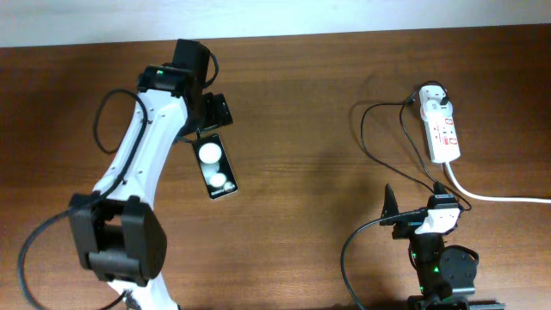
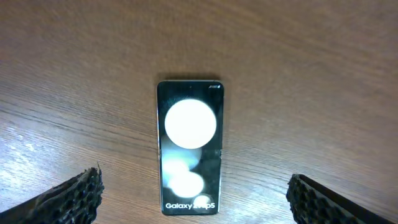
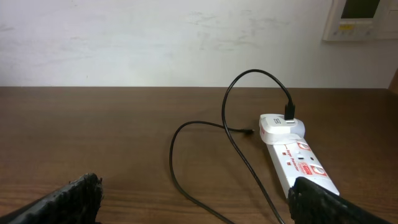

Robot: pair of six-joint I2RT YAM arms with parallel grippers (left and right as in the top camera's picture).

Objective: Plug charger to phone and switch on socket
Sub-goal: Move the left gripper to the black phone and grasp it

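The left gripper grabs the phone point(image 1: 215, 170) by its long edges near the middle next, leaving the phone's lettered end free for handover to my right gripper.
The phone point(image 1: 215, 170) lies flat on the wooden table, a black slab with two white circles. In the left wrist view the phone point(image 2: 188, 149) lies between and just ahead of my left gripper point(image 2: 193, 202), which is open and above it, touching nothing. My left gripper point(image 1: 213, 112) sits at the phone's far end. The white socket point(image 1: 442, 129) lies at the far right with a white adapter point(image 1: 433, 97) plugged in. The black charger cable point(image 1: 362, 129) loops loose on the table. Its tip point(image 3: 249, 131) lies free. My right gripper point(image 1: 416, 202) is open and empty, short of the socket point(image 3: 298, 158) and the cable point(image 3: 225, 102).
The socket's thick white cord point(image 1: 495, 199) runs off the right edge. A white wall stands behind the table's far edge, with a wall panel point(image 3: 357, 18) at upper right. The right arm's base point(image 1: 441, 267) is at the front right.
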